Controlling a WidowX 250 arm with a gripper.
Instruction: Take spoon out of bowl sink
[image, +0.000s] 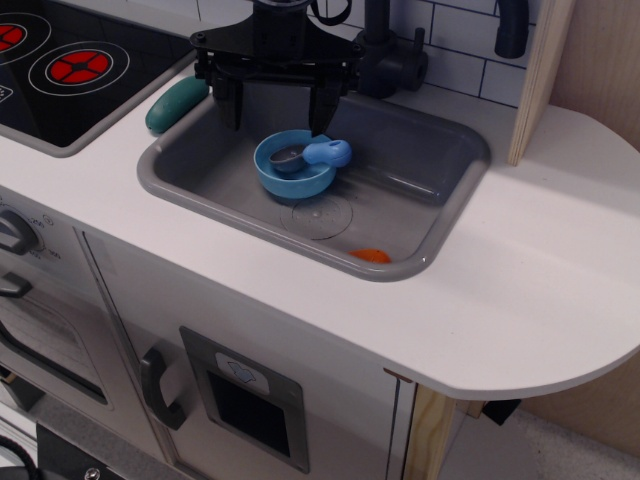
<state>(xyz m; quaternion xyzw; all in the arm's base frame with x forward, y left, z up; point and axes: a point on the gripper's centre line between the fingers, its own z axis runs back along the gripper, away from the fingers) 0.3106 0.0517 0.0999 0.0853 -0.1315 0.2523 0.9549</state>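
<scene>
Next, my gripper grabs the spoon by its light-blue handle (330, 153), to lift the spoon out of the bowl (293, 170) in the sink.
The blue bowl (293, 170) sits in the grey sink (420, 170), left of centre, just behind the drain mark. The spoon (312, 155) lies across the bowl: its grey metal cup is inside, and its light-blue handle rests on the right rim, pointing right. My black gripper (277, 108) hangs above the back of the sink, just behind and above the bowl. Its fingers stand wide apart and hold nothing.
A small orange piece (371, 256) lies at the sink's front right corner. A teal oblong object (176, 104) lies on the counter left of the sink. The black stovetop (70, 70) is at far left. A dark faucet (385, 55) stands behind the sink.
</scene>
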